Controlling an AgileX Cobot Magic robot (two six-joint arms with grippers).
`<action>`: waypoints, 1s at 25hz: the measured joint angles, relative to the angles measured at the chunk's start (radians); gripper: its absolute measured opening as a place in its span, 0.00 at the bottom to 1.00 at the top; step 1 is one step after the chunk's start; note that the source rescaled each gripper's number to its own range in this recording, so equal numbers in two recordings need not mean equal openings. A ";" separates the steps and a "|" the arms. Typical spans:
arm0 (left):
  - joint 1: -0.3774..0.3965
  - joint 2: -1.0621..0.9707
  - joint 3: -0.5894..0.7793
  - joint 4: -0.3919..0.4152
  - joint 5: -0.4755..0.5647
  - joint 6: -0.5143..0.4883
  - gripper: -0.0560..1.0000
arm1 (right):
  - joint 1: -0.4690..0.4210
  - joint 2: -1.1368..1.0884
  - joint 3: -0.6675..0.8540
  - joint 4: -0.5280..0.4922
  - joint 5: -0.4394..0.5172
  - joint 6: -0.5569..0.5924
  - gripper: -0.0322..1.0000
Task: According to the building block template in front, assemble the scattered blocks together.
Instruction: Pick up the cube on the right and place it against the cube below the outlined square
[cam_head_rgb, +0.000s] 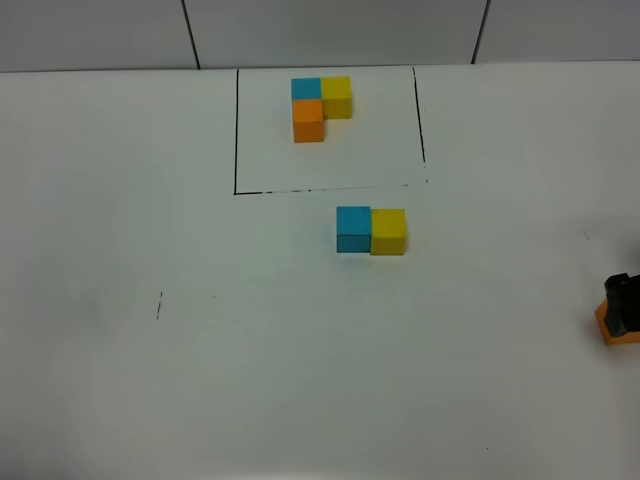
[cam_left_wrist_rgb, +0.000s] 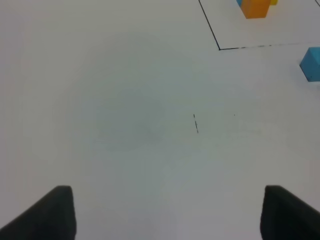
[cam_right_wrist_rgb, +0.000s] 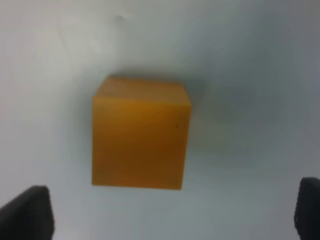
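Note:
My right gripper will next grab the orange block (cam_head_rgb: 606, 326) by its opposite sides, so it can be joined to the blue block (cam_head_rgb: 353, 229) like the template.
The building block template (cam_head_rgb: 236, 150) is a black-lined frame at the back centre. It holds a tight L of blue (cam_head_rgb: 306, 88), yellow (cam_head_rgb: 337, 95) and orange (cam_head_rgb: 309, 120) cubes. Of the scattered blocks, the blue block (cam_head_rgb: 353, 229) and yellow block (cam_head_rgb: 389, 231) touch side by side in front of the frame. The orange block (cam_head_rgb: 606, 326) lies at the far right edge, partly hidden under my right gripper (cam_head_rgb: 622, 308). In the right wrist view the orange block (cam_right_wrist_rgb: 140, 137) sits just ahead of the open right gripper (cam_right_wrist_rgb: 167, 212), untouched. My left gripper (cam_left_wrist_rgb: 167, 215) is open and empty over bare table.
A short dark pen mark (cam_head_rgb: 159, 306) is on the white table at the left. In the left wrist view, the frame's corner (cam_left_wrist_rgb: 219, 48), the template's orange cube (cam_left_wrist_rgb: 255, 7) and the scattered blue block (cam_left_wrist_rgb: 312, 64) show far ahead.

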 joint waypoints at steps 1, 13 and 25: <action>0.000 0.000 0.000 0.000 0.000 0.000 0.71 | -0.002 -0.001 0.003 0.020 -0.016 -0.012 0.96; 0.000 0.000 0.000 0.000 0.000 0.000 0.71 | -0.008 0.106 0.007 0.078 -0.093 -0.030 0.90; 0.000 0.000 0.000 0.000 0.000 0.000 0.71 | -0.009 0.162 0.007 0.128 -0.122 -0.036 0.20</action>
